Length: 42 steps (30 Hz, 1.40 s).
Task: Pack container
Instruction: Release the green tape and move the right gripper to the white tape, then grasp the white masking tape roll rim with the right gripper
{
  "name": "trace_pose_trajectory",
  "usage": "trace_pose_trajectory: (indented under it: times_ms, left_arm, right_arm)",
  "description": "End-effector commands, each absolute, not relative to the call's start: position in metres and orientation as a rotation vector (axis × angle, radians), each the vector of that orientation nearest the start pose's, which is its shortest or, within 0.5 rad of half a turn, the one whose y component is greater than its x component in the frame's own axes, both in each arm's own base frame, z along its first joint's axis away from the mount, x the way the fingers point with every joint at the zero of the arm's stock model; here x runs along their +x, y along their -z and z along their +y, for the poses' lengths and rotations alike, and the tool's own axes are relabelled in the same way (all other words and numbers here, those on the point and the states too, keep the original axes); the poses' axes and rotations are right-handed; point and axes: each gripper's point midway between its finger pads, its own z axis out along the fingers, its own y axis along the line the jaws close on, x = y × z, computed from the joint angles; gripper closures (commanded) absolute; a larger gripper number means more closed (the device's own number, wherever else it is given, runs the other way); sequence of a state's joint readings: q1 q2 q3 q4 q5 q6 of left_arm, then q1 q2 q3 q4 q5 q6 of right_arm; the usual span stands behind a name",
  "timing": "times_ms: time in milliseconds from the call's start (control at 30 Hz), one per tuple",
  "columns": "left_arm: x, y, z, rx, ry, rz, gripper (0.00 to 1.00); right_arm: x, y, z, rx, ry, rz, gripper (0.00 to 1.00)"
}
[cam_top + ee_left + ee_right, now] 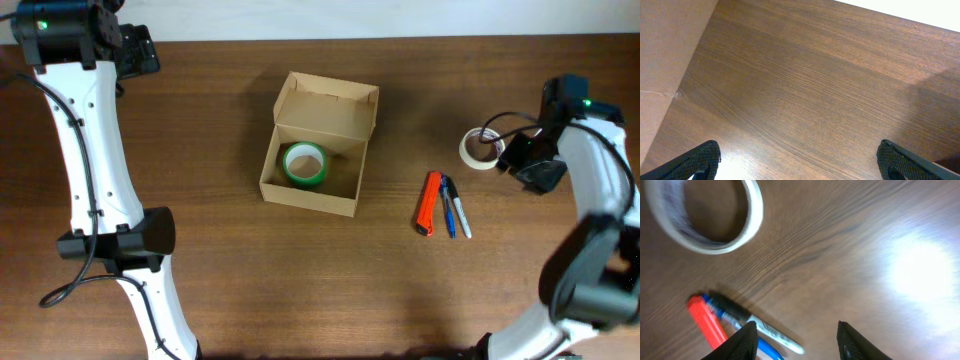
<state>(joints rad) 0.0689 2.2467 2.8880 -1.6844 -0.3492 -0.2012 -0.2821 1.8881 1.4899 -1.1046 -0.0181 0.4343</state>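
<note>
My right gripper grabs the white tape roll by its ring's near side next, to lower it into the open container (312, 160).
The tan cardboard container (312, 160) stands open at mid-table, its flap lid raised at the back. A green tape roll (305, 164) lies inside it. A white tape roll (478, 150) lies at the right; it also shows in the right wrist view (705, 215). A red box cutter (428, 204), a blue pen (447, 210) and a black-capped marker (459, 212) lie side by side right of the container. My right gripper (528, 165) is open and empty, just right of the white roll (797, 340). My left gripper (135, 50) is open and empty at the far left back (799, 162).
The red box cutter also shows in the right wrist view, beside the black-capped marker (755, 325). The left wrist view shows bare wood and a brown wall (665, 60) at the left. The table's back edge runs close behind the left gripper.
</note>
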Motion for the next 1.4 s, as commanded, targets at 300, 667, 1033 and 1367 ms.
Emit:
trace_pose_trajectory:
  times_ms: [300,667,1033,1367]
  left_arm:
    - [0.455,-0.315,0.094,-0.465,-0.428,2.521,0.00]
    - [0.455,-0.315,0.094,-0.466,-0.427,2.521,0.00]
    - [0.455,-0.315,0.094,-0.466,-0.427,2.521,0.00]
    - [0.455,-0.315,0.095,-0.466,-0.428,2.521,0.00]
  right_arm:
    - [0.408,-0.056,-0.082,1.110,-0.402,2.766,0.44]
    - [0.417,-0.056,-0.096,1.354,-0.341,2.623,0.44]
    - [0.421,-0.050,-0.104,1.515,-0.298,2.529,0.44]
    - [0.415,-0.015,-0.103,1.574,-0.270,2.587,0.44]
